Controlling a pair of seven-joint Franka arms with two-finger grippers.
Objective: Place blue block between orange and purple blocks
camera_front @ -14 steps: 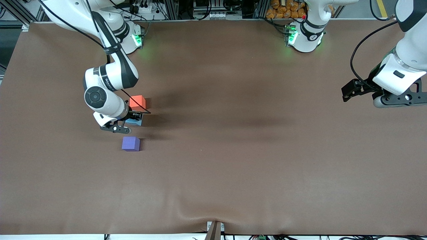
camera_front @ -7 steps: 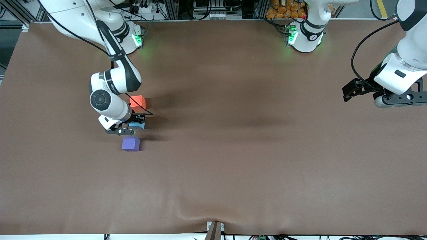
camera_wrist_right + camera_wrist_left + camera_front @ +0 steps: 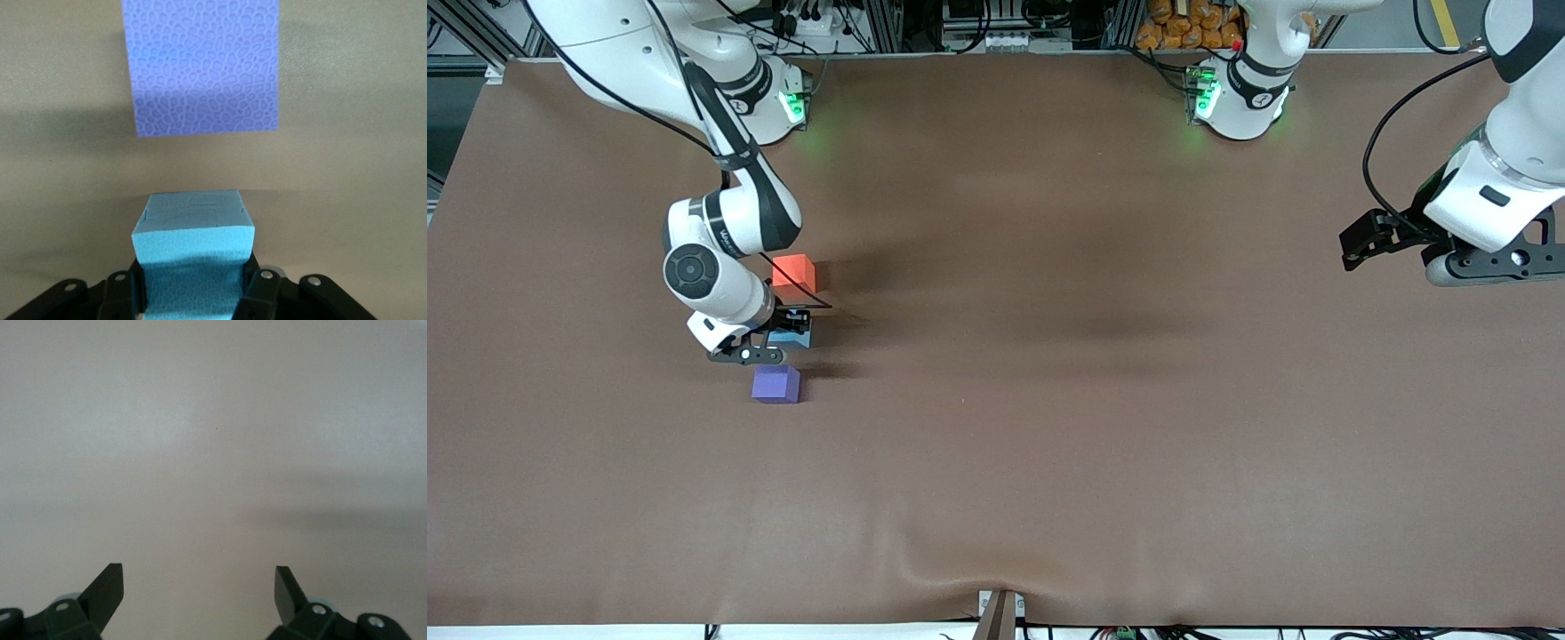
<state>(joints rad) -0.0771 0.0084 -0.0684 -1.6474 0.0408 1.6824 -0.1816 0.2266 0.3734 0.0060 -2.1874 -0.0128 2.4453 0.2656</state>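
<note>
The blue block [image 3: 793,336] [image 3: 193,260] sits low on the tabletop, beside the purple block, so it is time for my right gripper to open now.
My right gripper [image 3: 781,339] is shut on the light blue block [image 3: 793,336], its fingers pressing two of the block's sides [image 3: 193,230]. It holds the block low over the strip of table between the orange block [image 3: 794,271] and the purple block [image 3: 775,384]. Whether the blue block touches the table I cannot tell. The purple block [image 3: 200,63] lies just ahead of the held block in the right wrist view. My left gripper [image 3: 1356,242] waits open over the left arm's end of the table, with nothing between its fingers [image 3: 199,587].
A brown cloth [image 3: 1049,400] covers the whole table, with a wrinkle at the edge nearest the camera [image 3: 960,569]. The two arm bases [image 3: 1232,98] stand along the edge farthest from the camera. The left wrist view shows only bare cloth.
My right gripper has shifted the blue block a little away from the orange block, toward the purple one. The left arm has stayed still.
</note>
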